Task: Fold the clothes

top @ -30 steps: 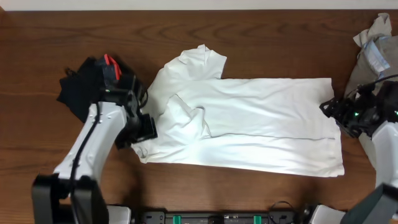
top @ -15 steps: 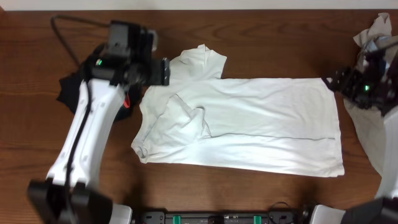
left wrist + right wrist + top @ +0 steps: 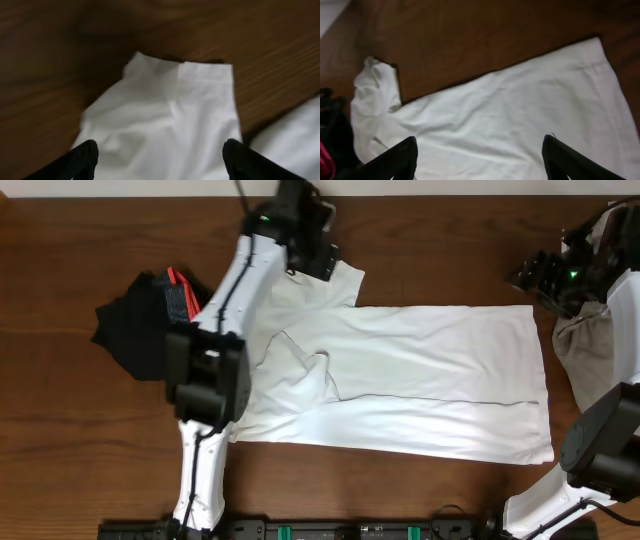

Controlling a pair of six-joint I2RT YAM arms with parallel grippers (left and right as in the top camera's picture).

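Note:
My left gripper grabs the far sleeve (image 3: 342,284) of the white T-shirt next, to fold that sleeve inward onto its body (image 3: 432,358).
The white T-shirt (image 3: 420,380) lies flat across the table, collar end to the left, hem to the right, one sleeve folded onto its body. My left gripper (image 3: 318,252) hovers open over the far sleeve (image 3: 165,110), fingertips (image 3: 85,155) wide apart with nothing between them (image 3: 161,157). Beyond the hem's far right corner, my right gripper (image 3: 535,275) is open and empty (image 3: 479,155), looking down the length of the shirt (image 3: 510,115). A black garment (image 3: 140,320) with a red band sits at the left. A khaki one (image 3: 585,350) lies at the right edge.
Bare brown wood (image 3: 450,250) runs along the far side of the table behind the shirt. The black garment (image 3: 332,135) shows at the left edge of the right wrist view. The left arm stretches over the shirt's collar end.
The left arm swung from the shirt's near left side up to the far sleeve. The right arm moved from beside the hem toward the far right corner. Both jaws widened.

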